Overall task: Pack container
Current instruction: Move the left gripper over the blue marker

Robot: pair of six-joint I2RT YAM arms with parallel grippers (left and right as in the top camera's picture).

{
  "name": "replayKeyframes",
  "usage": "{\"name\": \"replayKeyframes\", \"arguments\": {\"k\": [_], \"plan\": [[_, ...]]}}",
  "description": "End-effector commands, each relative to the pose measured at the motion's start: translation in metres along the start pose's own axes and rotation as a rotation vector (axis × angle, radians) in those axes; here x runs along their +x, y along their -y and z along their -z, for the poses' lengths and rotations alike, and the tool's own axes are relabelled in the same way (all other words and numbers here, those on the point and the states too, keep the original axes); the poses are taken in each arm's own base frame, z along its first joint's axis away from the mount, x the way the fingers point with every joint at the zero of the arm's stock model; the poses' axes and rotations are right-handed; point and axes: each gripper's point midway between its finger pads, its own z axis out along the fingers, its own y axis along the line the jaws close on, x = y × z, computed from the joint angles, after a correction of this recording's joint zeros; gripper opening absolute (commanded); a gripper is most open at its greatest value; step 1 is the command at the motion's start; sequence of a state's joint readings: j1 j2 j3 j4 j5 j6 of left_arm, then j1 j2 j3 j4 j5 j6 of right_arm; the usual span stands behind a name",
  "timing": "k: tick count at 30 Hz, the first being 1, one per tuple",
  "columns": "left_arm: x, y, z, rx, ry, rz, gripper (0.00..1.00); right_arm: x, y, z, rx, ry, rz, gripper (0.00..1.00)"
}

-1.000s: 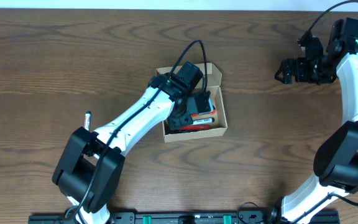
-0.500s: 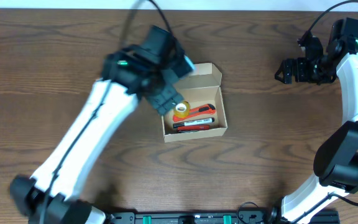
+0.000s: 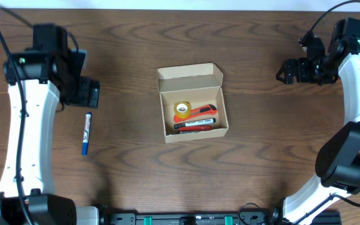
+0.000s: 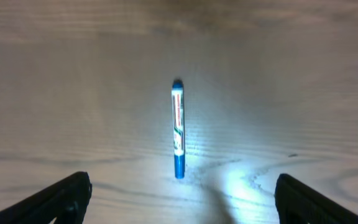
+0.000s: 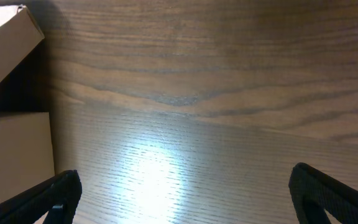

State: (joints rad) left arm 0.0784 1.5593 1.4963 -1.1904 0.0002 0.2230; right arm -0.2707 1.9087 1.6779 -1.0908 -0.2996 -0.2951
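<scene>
The left gripper grabs the blue marker across its white body [image 3: 87, 129] next and keeps it level, to lay it flat inside the container [image 3: 193, 134].
The tan cardboard container [image 3: 193, 134] sits open at the table's middle, its flap lid [image 3: 189, 77] folded back. Inside lie a yellow tape roll [image 3: 182, 108], an orange utility knife [image 3: 199, 113] and a red and a black pen [image 3: 195, 125]. A blue marker [image 3: 87, 132] lies on the table at the left; it also shows in the left wrist view [image 4: 178, 128]. My left gripper [image 3: 86, 94] is open and empty just above the marker's far end [image 4: 178, 194]. My right gripper [image 3: 287, 70] is open and empty at the far right [image 5: 184, 193].
The container's side [image 5: 14, 155] and lid [image 5: 8, 31] show at the left edge of the right wrist view. The table's wood surface [image 3: 261, 150] surrounds everything.
My left arm has swung from over the container far to the left, above the blue marker. The tape roll now lies in the container. The right arm has not moved.
</scene>
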Motion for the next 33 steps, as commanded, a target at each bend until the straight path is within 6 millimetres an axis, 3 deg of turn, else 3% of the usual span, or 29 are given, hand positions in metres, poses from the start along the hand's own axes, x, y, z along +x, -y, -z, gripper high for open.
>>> {"name": "replayKeyframes", "arguments": {"k": [1,13,18,24,33], "plan": [[0.028,0.002,-0.027,0.028,-0.054,0.071,0.95,-0.002,-0.007,0.007,-0.015,0.021,-0.002,0.99],[0.055,0.001,-0.103,-0.005,-0.048,0.111,0.95,-0.002,-0.008,0.007,-0.018,0.022,-0.002,0.99],[0.066,-0.006,-0.118,-0.008,-0.079,0.141,0.95,-0.002,-0.008,0.007,-0.018,0.022,-0.002,0.99],[0.06,-0.012,-0.129,0.005,-0.058,0.167,0.95,-0.002,-0.008,0.007,-0.018,0.023,-0.001,0.99],[0.073,-0.006,-0.165,0.03,-0.171,0.163,0.96,-0.002,-0.008,0.007,-0.018,0.021,-0.002,0.99]]}}
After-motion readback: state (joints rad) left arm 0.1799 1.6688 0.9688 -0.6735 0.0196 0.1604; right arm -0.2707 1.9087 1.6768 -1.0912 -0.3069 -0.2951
